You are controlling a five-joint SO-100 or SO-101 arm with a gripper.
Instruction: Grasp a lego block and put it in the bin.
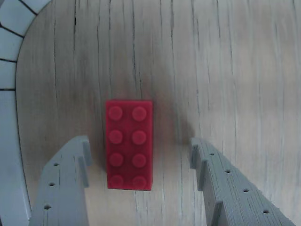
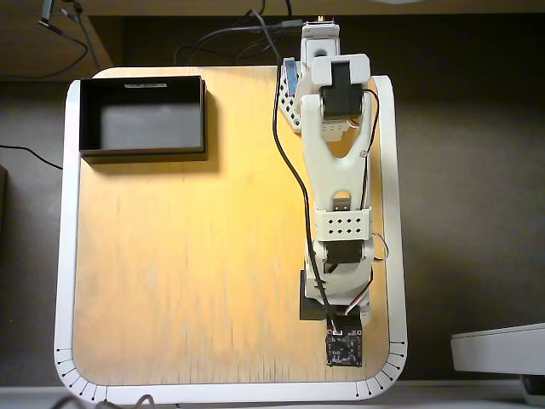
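Observation:
Next, the gripper grabs the two long sides of the red lego block (image 1: 129, 144), to put it in the bin.
In the wrist view the red lego block (image 1: 129, 144) lies flat on the wooden table, studs up, its long side running away from the camera. My gripper (image 1: 140, 143) is open and straddles it: the left finger (image 1: 70, 174) sits close beside the block's left side, while the right finger (image 1: 221, 179) stands farther off. Neither finger visibly touches the block. In the overhead view my arm (image 2: 339, 170) stretches toward the table's near right corner and hides the block and the fingers. The black bin (image 2: 85, 119) stands at the far left corner, with nothing in it.
The wooden tabletop (image 2: 187, 273) has a white rim (image 2: 64, 256) with tick marks at its corners. That rim (image 1: 7, 94) runs along the far left edge and upper-left corner of the wrist view. Cables (image 2: 230, 30) run behind the arm's base.

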